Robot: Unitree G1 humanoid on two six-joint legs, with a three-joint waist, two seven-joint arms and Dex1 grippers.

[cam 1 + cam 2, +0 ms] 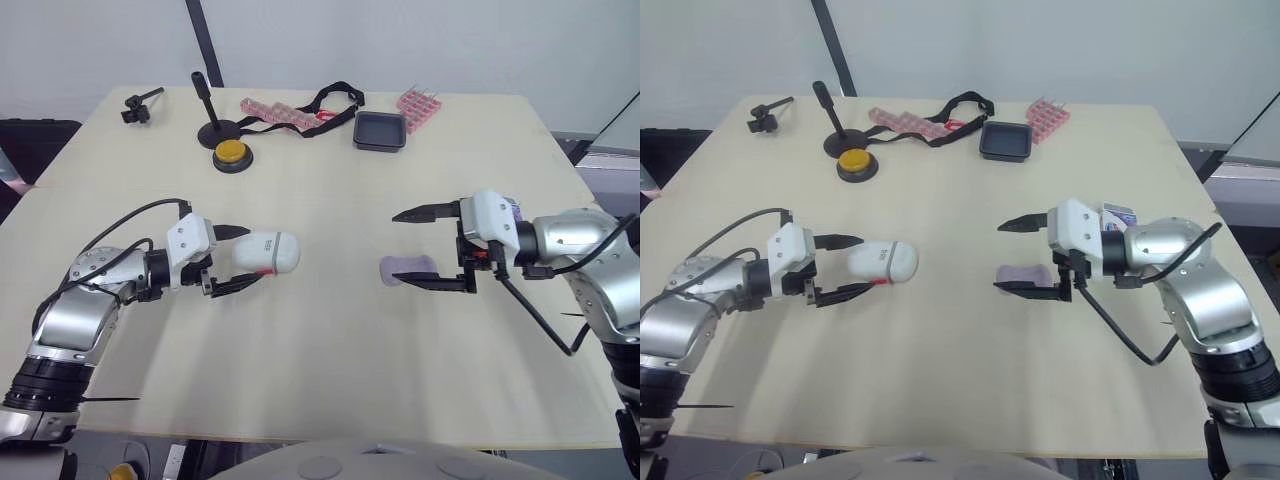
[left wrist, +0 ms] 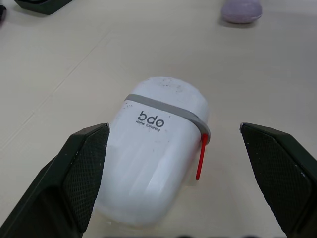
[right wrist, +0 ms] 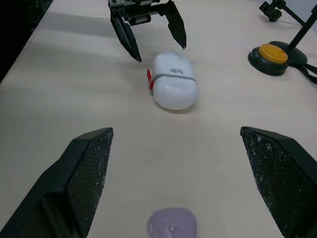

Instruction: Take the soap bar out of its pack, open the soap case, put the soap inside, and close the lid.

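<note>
The white soap case curves away at its rounded ends, so the robot's left gripper will next grab the case by the facing long sides of its body [image 1: 252,253] [image 2: 146,166].
The white oval soap case [image 1: 270,252], with a grey band and a red latch, lies on its side at the table's left, lid shut. My left gripper [image 1: 255,255] is open, one finger on each side of the case and neither touching it. A lilac soap bar [image 1: 407,270] lies bare on the table at the right. My right gripper [image 1: 397,250] is open wide above the table, with the soap lying below it. A small printed box [image 1: 1118,214] shows just behind the right wrist.
At the back of the table [image 1: 320,360] stand a yellow button on a black base [image 1: 232,154], a black stand [image 1: 210,125], a black tray [image 1: 380,131], pink strips [image 1: 418,105], a black strap [image 1: 335,100] and a small clamp [image 1: 138,105].
</note>
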